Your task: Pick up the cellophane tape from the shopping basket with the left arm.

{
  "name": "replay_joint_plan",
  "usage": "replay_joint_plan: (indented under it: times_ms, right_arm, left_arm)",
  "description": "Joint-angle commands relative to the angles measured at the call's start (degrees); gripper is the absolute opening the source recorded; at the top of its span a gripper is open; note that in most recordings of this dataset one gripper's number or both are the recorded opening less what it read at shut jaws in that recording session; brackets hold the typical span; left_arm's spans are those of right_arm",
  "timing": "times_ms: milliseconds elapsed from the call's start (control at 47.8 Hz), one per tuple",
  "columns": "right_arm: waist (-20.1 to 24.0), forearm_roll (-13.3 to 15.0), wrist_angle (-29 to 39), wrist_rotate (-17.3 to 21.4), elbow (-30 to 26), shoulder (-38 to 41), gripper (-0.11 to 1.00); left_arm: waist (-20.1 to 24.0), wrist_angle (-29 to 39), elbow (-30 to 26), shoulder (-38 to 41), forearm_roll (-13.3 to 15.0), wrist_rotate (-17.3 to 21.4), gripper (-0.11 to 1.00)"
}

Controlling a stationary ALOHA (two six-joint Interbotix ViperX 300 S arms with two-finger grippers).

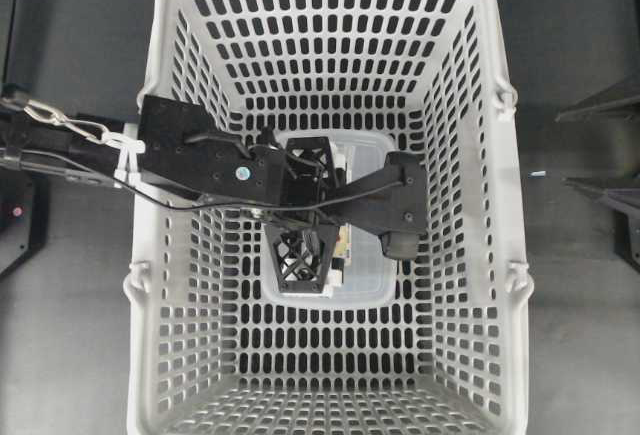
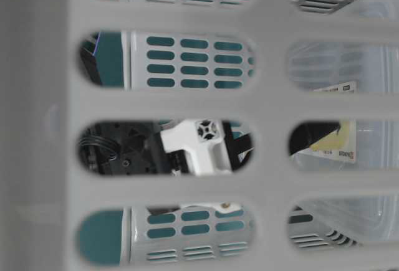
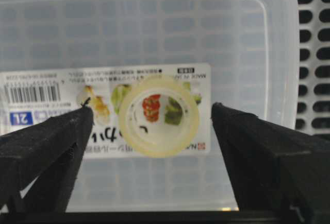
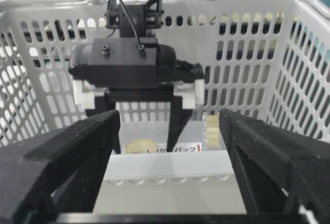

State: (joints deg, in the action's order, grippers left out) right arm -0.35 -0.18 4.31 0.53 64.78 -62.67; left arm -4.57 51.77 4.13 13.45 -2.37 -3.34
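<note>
I should close my left gripper on the roll now. My left fingers reach down beside the pale-yellow roll [image 3: 127, 117], just over the printed label [image 3: 72, 82], so they would hold the roll.
The cellophane tape [image 3: 163, 116] is a small pale-yellow roll. It lies flat on the printed label of a large clear container [image 3: 154, 28] in the light-grey shopping basket [image 1: 170, 155]. My left gripper [image 3: 152, 108] is open just above it, one black finger on each side of the roll, neither touching it. In the overhead view the left gripper [image 1: 310, 210] and its wrist cover the tape. The roll also shows in the right wrist view [image 4: 140, 145]. My right gripper [image 4: 170, 118] is open and empty at the basket's near rim.
The clear container [image 1: 370, 285] fills the middle of the basket floor. Slotted basket walls [image 4: 247, 54] rise on all sides of the left gripper. The left arm crosses the basket's left rim [image 1: 140, 145].
</note>
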Motion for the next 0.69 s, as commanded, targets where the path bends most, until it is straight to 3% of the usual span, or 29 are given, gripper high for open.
replay_joint_plan:
  times_ms: [0, 251, 418, 670]
  right_arm:
    - [-0.18, -0.09, -0.62, 0.00, -0.35, 0.26, 0.75]
    - [-0.18, -0.09, -0.97, 0.09, 0.00, -0.26, 0.75]
    - [-0.26, -0.09, -1.76, 0.09, 0.44, -1.41, 0.75]
    - [-0.26, -0.26, -1.76, 0.09, 0.88, -2.37, 0.75]
  left_arm:
    - [-0.09, -2.02, 0.35, -0.26, -0.18, -0.09, 0.90]
    - [-0.09, -2.72, 0.79, -0.26, -0.18, -0.26, 0.84]
    - [0.00, -2.11, -0.26, -0.88, -0.18, 0.62, 0.49]
    - [0.35, 8.70, -9.14, -4.75, -0.18, 1.14, 0.50]
